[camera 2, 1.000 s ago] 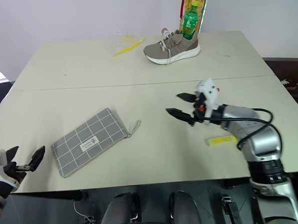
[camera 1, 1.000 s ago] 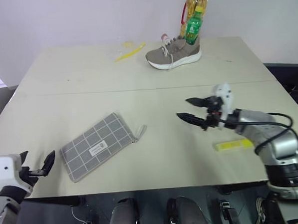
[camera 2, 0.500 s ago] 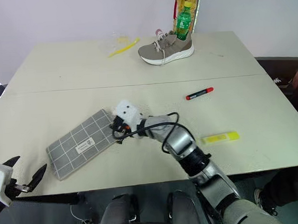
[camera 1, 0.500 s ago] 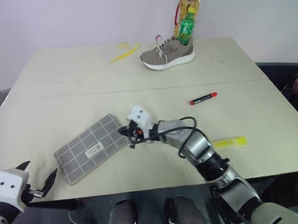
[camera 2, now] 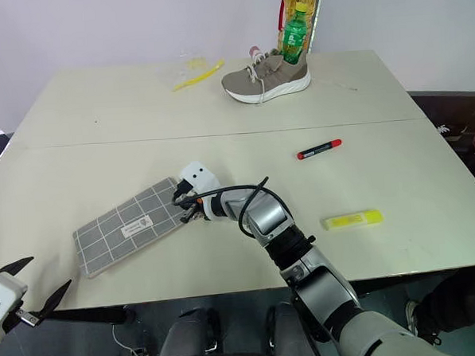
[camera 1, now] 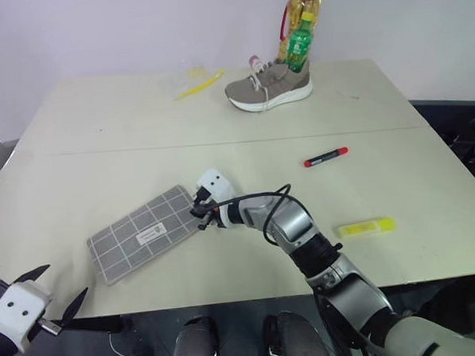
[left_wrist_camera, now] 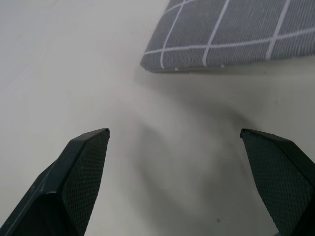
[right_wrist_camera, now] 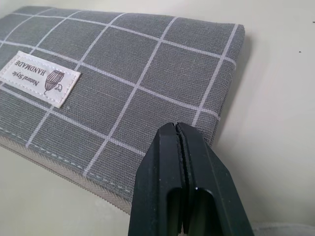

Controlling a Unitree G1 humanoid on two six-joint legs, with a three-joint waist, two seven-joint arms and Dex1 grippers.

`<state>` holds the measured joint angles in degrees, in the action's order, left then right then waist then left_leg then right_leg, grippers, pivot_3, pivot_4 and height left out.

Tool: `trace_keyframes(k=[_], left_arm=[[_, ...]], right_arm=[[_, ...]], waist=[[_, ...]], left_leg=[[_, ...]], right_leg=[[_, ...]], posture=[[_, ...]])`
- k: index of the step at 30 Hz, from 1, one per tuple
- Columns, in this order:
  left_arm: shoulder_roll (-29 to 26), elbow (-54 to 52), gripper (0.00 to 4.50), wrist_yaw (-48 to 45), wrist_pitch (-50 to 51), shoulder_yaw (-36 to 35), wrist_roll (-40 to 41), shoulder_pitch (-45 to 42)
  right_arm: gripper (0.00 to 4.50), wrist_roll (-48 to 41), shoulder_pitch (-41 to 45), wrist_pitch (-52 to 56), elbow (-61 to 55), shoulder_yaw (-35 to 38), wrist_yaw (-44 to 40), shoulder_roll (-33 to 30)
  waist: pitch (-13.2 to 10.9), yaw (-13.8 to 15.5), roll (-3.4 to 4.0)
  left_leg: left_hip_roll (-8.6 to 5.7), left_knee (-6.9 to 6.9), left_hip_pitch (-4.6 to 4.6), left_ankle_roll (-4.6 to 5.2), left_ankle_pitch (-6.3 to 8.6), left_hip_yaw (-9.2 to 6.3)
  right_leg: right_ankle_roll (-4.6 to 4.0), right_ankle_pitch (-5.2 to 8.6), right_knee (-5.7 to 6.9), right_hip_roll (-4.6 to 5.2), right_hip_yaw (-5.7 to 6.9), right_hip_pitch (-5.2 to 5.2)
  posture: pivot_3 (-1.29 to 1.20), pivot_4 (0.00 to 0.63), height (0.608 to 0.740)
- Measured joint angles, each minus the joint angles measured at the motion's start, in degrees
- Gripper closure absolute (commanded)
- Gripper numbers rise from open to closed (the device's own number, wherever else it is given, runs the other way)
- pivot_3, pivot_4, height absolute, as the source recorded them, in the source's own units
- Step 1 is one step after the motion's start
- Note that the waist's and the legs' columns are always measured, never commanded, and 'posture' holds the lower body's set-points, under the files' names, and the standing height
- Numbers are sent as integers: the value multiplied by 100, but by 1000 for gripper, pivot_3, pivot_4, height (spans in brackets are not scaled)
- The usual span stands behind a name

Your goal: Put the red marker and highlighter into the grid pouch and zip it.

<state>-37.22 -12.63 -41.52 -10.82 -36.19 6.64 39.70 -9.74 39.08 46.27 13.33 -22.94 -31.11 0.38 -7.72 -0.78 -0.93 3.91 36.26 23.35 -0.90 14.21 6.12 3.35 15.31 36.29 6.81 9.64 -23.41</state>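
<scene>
I need to grab the pouch by its free short end [camera 1: 100, 264] with my left gripper next, because my right gripper already crowds one end of the grid pouch [camera 1: 141, 235].
The grid pouch [camera 1: 141, 235] lies flat at the front left of the table, label [right_wrist_camera: 39, 78] up. My right gripper [camera 1: 199, 213] is at the pouch's right end, low over its corner, with its fingers [right_wrist_camera: 162, 162] pressed shut. The zipper strap is hidden there, so I cannot tell if it is pinched. The red marker [camera 1: 326, 157] lies right of centre. Nearer the front right edge lies the yellow highlighter [camera 1: 366, 228]. My left gripper [camera 1: 58, 288] hangs open at the front left edge, short of the pouch's near corner [left_wrist_camera: 236, 34], holding nothing.
A beige sneaker [camera 1: 266, 85] stands at the back with two bottles [camera 1: 297, 31] behind it. A thin yellow strip [camera 1: 203, 82] lies to its left. A seam crosses the table [camera 1: 100, 149] from side to side.
My right arm swung left from beside the highlighter to the pouch's right end and its fingers shut. The red marker came into view. The left gripper drew back slightly.
</scene>
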Motion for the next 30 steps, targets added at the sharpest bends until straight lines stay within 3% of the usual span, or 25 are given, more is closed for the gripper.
trace_keyframes(k=[5,15,18,25,30], left_arm=[[-343,393,0,-2,-841,245,-548,-330],[-965,1195,0,105,-2666,1457,-1422,-1612],[-1016,1500,849,232,-3116,1685,-1597,-1873],[-1235,2200,4451,309,-3883,2161,-1605,-2081],[-1344,2367,4451,421,-4072,2201,-1573,-2177]], right_arm=[[4463,2,-2,38,-3,27,-12,28],[4463,48,-44,61,-56,20,-19,58],[4500,57,-44,58,-57,20,-19,62],[4500,65,-49,42,-58,22,-3,55],[4500,71,-84,-44,-65,24,43,55]], waist=[[-1,-11,2],[1,-11,10],[1,-14,10],[1,-18,11],[0,-22,11]], left_leg=[[0,-1,1,0,0,2],[-1,-9,-2,0,0,5],[-1,-7,-3,0,0,8],[-1,-8,-3,0,0,8],[-1,-8,-4,0,0,8]], right_leg=[[0,0,0,1,0,-1],[1,-1,3,1,0,0],[2,-2,3,2,0,1],[2,-2,3,2,0,-1],[3,-1,3,2,0,0]], posture=[[0,150,702],[0,150,702],[0,150,702],[0,150,702],[0,150,702]])
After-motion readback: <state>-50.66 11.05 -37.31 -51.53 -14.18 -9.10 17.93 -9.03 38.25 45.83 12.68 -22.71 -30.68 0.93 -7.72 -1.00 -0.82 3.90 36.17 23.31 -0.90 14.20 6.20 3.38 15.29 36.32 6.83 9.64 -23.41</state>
